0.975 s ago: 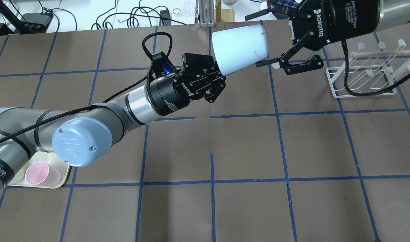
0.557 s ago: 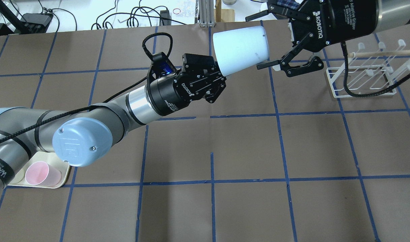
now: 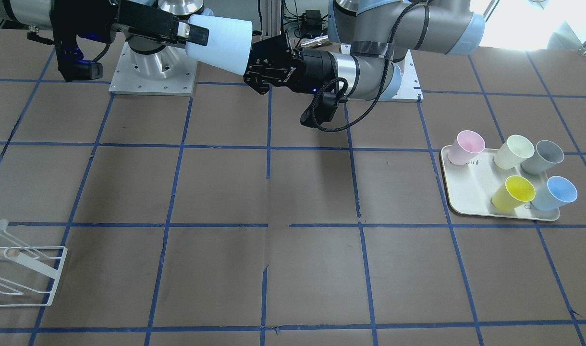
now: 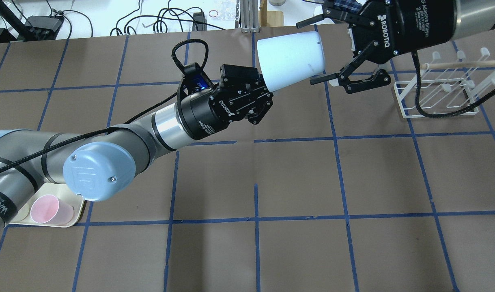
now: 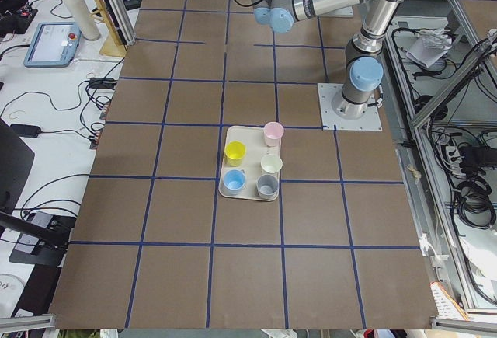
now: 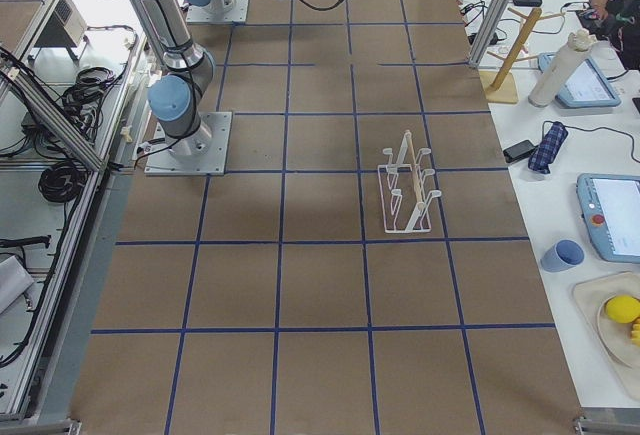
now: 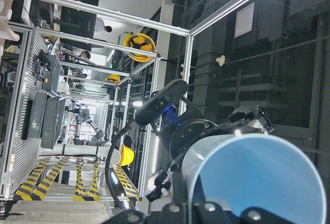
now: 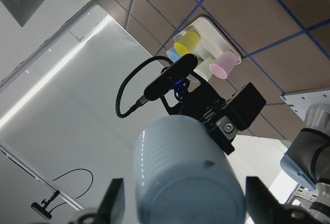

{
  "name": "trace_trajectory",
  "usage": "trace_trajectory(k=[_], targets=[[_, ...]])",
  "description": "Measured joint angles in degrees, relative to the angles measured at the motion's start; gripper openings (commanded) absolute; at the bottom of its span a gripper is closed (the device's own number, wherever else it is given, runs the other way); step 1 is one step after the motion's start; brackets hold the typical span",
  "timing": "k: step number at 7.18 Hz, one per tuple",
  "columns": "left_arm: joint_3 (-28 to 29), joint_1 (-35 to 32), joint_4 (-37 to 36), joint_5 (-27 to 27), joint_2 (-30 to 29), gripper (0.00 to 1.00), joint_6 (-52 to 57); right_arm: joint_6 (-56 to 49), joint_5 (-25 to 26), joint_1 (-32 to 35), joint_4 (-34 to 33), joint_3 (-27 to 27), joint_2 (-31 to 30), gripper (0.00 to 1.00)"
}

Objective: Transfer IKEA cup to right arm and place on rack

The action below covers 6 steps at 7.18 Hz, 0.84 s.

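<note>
The pale blue cup needs to go over to the rack [image 3: 26, 271], so next my right gripper will grab the cup by its base end [image 3: 197, 38] to carry it there.
The pale sky-blue IKEA cup [image 4: 290, 61] hangs in the air on its side, far from the table's front. My left gripper [image 4: 265, 86] is shut on its rim end. The blue inside shows in the left wrist view [image 7: 258, 183]. My right gripper [image 4: 305, 52] is open, with one finger on each side of the cup's base end and not pressed on it. In the right wrist view the cup's base [image 8: 188, 183] sits between the spread fingers [image 8: 114, 203]. The front view shows the cup [image 3: 225, 45] between the two grippers. The white rack [image 4: 438, 93] stands right of the right gripper.
A cream tray [image 3: 466, 197] on my left side holds several cups, among them a pink one [image 3: 466, 146], a yellow one [image 3: 514, 192] and a greyer-blue one [image 3: 557, 192]. The rack also shows in the front view [image 3: 24, 269] and the right side view [image 6: 405, 190].
My right gripper has edged slightly left and down around the cup's base, fingers still apart. The left arm and the cup have barely moved.
</note>
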State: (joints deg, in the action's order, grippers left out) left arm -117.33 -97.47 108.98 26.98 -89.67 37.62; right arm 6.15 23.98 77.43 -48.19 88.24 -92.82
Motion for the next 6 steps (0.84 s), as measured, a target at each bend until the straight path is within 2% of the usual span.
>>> trace_trajectory(k=[2,3,4,6], targets=[[0.00,0.01,0.00,0.02,0.00,0.02,0.00,-0.01,0.03,0.00,-0.01,-0.04,0.07,0.64],[0.01,0.02,-0.01,-0.01,-0.05,0.43,0.00,-0.05,0.03,0.00,-0.07,-0.07,0.08,0.64],[0.01,0.00,0.09,-0.10,-0.15,0.88,-0.10,-0.07,0.00,0.00,-0.10,-0.11,0.10,0.64],[0.00,-0.01,0.37,-0.16,0.07,0.92,-0.39,-0.06,0.01,0.00,-0.07,-0.16,0.08,0.64]])
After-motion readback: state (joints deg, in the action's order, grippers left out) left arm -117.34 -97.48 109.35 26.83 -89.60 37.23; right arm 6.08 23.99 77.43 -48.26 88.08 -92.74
